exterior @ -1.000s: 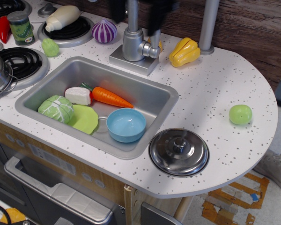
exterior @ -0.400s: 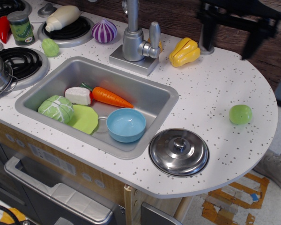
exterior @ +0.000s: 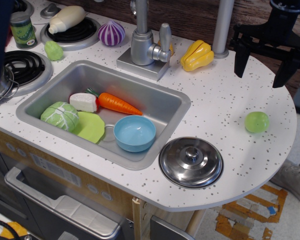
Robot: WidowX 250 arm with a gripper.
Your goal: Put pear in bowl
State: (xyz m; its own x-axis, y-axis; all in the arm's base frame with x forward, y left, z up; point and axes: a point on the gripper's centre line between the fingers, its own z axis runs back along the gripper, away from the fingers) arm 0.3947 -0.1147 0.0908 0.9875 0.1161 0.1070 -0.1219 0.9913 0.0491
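Note:
I need to grip the pear (exterior: 256, 122) by its smooth round sides with my gripper next, so that I can put it in the light-blue bowl (exterior: 135, 133).
The pear (exterior: 256, 122), a small smooth light-green fruit, lies on the white speckled counter at the far right. The light-blue bowl (exterior: 135, 133) sits empty in the steel sink (exterior: 162, 107), at its front right. My black gripper (exterior: 260, 67) hangs above the counter at the back right, above and behind the pear. Its two fingers (exterior: 240, 62) are spread wide apart and hold nothing.
In the sink lie a carrot (exterior: 117, 103), a white radish piece (exterior: 83, 102), a cabbage (exterior: 60, 116) and a lime-green plate (exterior: 91, 127). A steel lid (exterior: 191, 161) lies in front of the pear's side. A faucet (exterior: 145, 42), a yellow pepper (exterior: 197, 55) and a grey post (exterior: 223, 27) stand behind.
My gripper has swung from in front of the faucet's top to the right and come down lower, toward the pear. A dark blurred shape now covers the left edge. The pear and bowl have not moved.

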